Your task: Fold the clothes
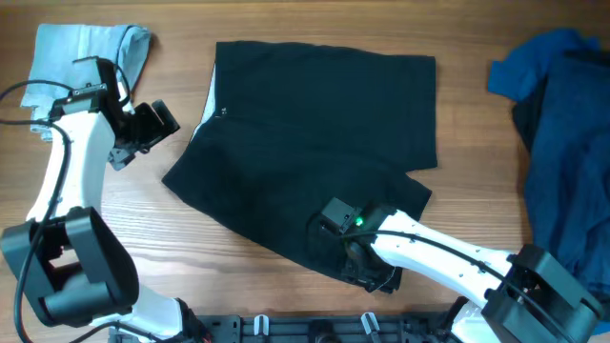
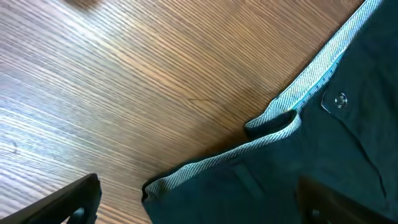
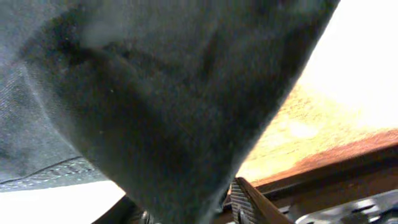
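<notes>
Next, my left gripper takes hold of the black shorts by their near waistband corner, opposite the right gripper's hem, to fold that side over.
Black shorts [image 1: 315, 124] lie spread in the middle of the wooden table, waistband to the left with its pale striped lining showing. My left gripper [image 1: 157, 122] is open and empty, just left of the waistband. In the left wrist view the left gripper [image 2: 199, 211] hovers over the waistband corner of the shorts [image 2: 280, 180]. My right gripper [image 1: 367, 259] is at the lower hem near the front edge. In the right wrist view the right gripper [image 3: 193, 211] is shut on the dark cloth of the shorts [image 3: 155, 93], which fills the space between the jaws and is lifted.
A folded light blue garment [image 1: 86, 52] lies at the back left behind the left arm. A heap of blue clothes [image 1: 562, 124] covers the right side. The table's front edge and a black rail [image 1: 315, 329] run just below the right gripper.
</notes>
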Controlling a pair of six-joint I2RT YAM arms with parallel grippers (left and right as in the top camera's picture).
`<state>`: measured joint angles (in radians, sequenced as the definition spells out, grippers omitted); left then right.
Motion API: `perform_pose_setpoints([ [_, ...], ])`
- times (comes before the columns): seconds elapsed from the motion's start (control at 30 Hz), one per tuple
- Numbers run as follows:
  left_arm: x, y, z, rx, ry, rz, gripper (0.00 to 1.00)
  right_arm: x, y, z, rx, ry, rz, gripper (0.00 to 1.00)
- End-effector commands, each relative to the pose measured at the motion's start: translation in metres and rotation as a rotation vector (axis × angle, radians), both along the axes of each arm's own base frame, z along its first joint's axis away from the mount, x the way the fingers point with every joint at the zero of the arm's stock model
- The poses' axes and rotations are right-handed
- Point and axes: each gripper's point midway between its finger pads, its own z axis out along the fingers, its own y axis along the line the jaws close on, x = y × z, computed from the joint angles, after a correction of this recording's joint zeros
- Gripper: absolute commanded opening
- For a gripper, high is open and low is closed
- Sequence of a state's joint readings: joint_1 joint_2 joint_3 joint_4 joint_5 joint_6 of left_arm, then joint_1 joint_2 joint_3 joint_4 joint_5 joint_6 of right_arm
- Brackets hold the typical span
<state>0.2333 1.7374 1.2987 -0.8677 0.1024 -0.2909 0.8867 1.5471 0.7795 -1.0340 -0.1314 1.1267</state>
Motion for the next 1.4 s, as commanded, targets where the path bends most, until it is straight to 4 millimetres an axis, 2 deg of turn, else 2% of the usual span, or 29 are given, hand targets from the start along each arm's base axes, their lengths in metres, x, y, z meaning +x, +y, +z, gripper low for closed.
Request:
perform_pose_setpoints([
  [0.0, -0.002, -0.003, -0.004, -0.025, 0.010, 0.006, 1.00, 0.012, 0.000, 0.003, 0.010, -0.051, 0.060, 0.43],
  [0.17, -0.002, -0.003, -0.004, -0.025, 0.013, 0.007, 1.00, 0.026, 0.012, 0.008, 0.068, -0.089, 0.162, 0.49],
  [0.27, -0.007, 0.001, -0.006, -0.018, 0.031, 0.017, 1.00, 0.032, 0.018, 0.010, 0.095, -0.108, 0.188, 0.47],
  [0.33, -0.010, 0.005, -0.007, -0.028, 0.039, 0.055, 1.00, 0.032, 0.018, 0.010, 0.097, -0.108, 0.199, 0.36],
  [0.37, -0.012, 0.006, -0.009, -0.036, 0.044, 0.061, 1.00, 0.032, 0.018, 0.010, 0.097, -0.107, 0.199, 0.26],
  [0.4, -0.016, 0.008, -0.012, -0.039, 0.054, 0.069, 0.99, 0.032, 0.018, 0.010, 0.096, -0.106, 0.199, 0.06],
  [0.43, -0.018, 0.007, -0.013, -0.045, 0.062, 0.070, 0.93, 0.032, 0.018, 0.010, 0.096, -0.106, 0.199, 0.04],
  [0.47, -0.022, 0.006, -0.016, -0.049, 0.076, 0.070, 0.77, 0.032, 0.018, 0.010, 0.096, -0.106, 0.199, 0.04],
  [0.5, -0.024, 0.005, -0.019, -0.050, 0.084, 0.068, 0.67, 0.032, 0.018, 0.010, 0.096, -0.107, 0.200, 0.04],
  [0.57, -0.027, 0.004, -0.023, -0.052, 0.092, 0.068, 0.60, 0.032, 0.018, 0.010, 0.096, -0.106, 0.199, 0.04],
  [0.77, -0.040, -0.009, -0.036, -0.107, 0.127, 0.025, 0.59, 0.032, 0.019, 0.010, 0.102, -0.106, 0.222, 0.04],
  [0.87, -0.047, -0.011, -0.042, -0.113, 0.148, 0.026, 0.69, 0.033, 0.019, 0.010, 0.103, -0.107, 0.222, 0.04],
  [0.97, -0.057, -0.021, -0.055, -0.160, 0.166, 0.022, 0.69, 0.033, 0.019, 0.010, 0.105, -0.109, 0.223, 0.04],
  [1.07, -0.063, -0.023, -0.065, -0.162, 0.170, 0.025, 0.68, 0.033, 0.020, 0.010, 0.106, -0.111, 0.225, 0.05],
  [1.37, -0.057, -0.021, -0.072, -0.150, 0.129, 0.023, 0.61, 0.034, 0.021, 0.010, 0.111, -0.115, 0.224, 0.04],
])
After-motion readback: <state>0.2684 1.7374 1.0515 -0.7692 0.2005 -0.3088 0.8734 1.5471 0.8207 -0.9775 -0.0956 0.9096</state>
